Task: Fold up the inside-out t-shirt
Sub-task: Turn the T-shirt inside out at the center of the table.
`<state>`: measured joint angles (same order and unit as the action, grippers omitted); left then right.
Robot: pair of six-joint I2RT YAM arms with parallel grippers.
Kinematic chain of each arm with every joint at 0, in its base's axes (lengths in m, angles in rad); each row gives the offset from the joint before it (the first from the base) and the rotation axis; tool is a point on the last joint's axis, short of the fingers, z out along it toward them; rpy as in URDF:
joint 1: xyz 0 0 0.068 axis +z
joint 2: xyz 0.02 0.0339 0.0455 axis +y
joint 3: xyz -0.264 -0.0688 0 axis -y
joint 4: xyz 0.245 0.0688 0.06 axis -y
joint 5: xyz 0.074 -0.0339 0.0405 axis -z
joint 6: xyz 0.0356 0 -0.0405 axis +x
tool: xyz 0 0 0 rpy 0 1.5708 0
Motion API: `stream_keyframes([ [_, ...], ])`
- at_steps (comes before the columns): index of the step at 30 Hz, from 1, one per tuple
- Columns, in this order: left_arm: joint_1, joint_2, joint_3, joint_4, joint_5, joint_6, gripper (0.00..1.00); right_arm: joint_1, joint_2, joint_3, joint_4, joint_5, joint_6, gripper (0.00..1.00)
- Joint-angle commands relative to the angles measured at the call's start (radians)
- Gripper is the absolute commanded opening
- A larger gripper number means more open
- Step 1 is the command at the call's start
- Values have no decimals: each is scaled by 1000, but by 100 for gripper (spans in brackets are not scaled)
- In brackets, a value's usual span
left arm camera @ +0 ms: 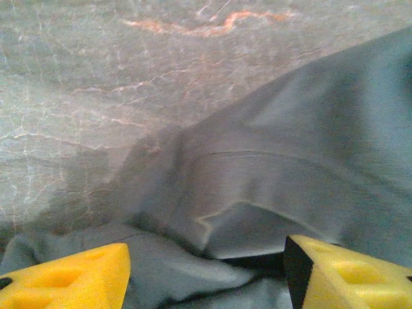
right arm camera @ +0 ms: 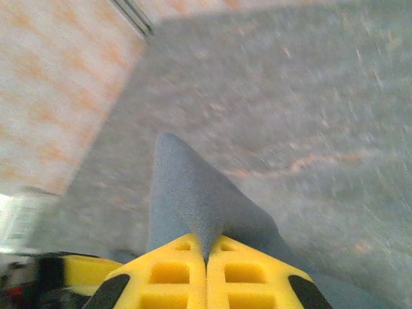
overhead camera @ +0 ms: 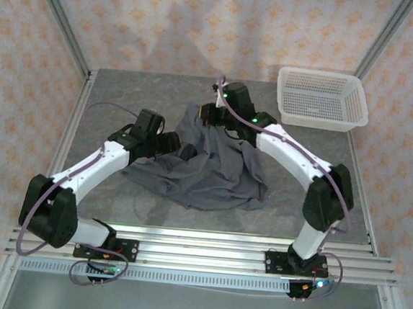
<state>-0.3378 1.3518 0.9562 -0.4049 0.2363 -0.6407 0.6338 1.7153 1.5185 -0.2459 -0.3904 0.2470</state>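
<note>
The robot's left gripper should next take hold of the t-shirt's loose edge beside the dark gap, to pull the crumpled cloth open for folding.
The inside-out t-shirt point(overhead camera: 201, 172), dark slate-grey, lies crumpled in the middle of the grey table. My right gripper point(overhead camera: 211, 115) is at the shirt's far edge, lifting a peak of cloth. In the right wrist view its yellow fingers point(right arm camera: 174, 273) are pressed together on a pinched fold of the t-shirt point(right arm camera: 187, 193). My left gripper point(overhead camera: 181, 151) sits low at the shirt's left side. In the left wrist view it point(left arm camera: 206, 277) is open, its yellow fingers point(left arm camera: 71, 280) wide apart over folds of the t-shirt point(left arm camera: 290, 187), with loose cloth lying between them.
A white mesh basket point(overhead camera: 321, 99) stands at the back right of the table. Bare table point(overhead camera: 124, 104) lies to the left and behind the shirt. Patterned walls enclose the back and both sides.
</note>
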Motion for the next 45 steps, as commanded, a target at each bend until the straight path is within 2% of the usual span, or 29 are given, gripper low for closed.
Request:
stream_keyframes([
  [1, 5, -131, -27, 79, 26, -20, 65, -6, -63, -12, 76, -47, 21, 0],
  [5, 5, -261, -95, 162, 79, -77, 65, -6, -88, -13, 104, -99, 50, 0],
  [8, 5, -282, -115, 206, 163, -114, 64, -6, -102, -31, 149, -151, 82, 0],
  [11, 5, -233, -121, 290, 281, -176, 64, -6, -121, -70, 218, -225, 107, 0],
  [14, 5, -161, -121, 358, 289, -277, 64, -6, -139, -106, 267, -275, 142, 0],
  [17, 3, -80, -170, 653, 353, -436, 62, -7, -149, -128, 289, -312, 163, 0],
  [19, 3, -34, -173, 735, 343, -490, 60, -6, -161, -144, 284, -307, 169, 0],
  [20, 3, -24, -167, 730, 332, -489, 54, -6, -167, -151, 283, -302, 168, 0],
  [23, 3, -27, -168, 748, 304, -491, 4, -6, -189, -167, 243, -250, 159, 0],
  [24, 5, -45, -164, 728, 290, -483, 0, -6, -200, -176, 211, -206, 148, 0],
  [28, 11, -166, -100, 485, 195, -339, 0, -6, -259, -295, 170, -54, 117, 0],
  [34, 38, -342, -4, 122, 25, -139, 0, -4, -313, -589, 241, -74, 91, 4],
  [38, 39, -398, 19, -29, -52, -31, 0, 61, -295, -755, 262, -93, 32, 9],
  [41, 39, -424, -24, -82, -65, -23, 0, 114, -257, -832, 280, -138, 39, 10],
  [45, 39, -451, -162, -81, -28, -122, 0, 129, -281, -834, 236, -155, 22, 25],
])
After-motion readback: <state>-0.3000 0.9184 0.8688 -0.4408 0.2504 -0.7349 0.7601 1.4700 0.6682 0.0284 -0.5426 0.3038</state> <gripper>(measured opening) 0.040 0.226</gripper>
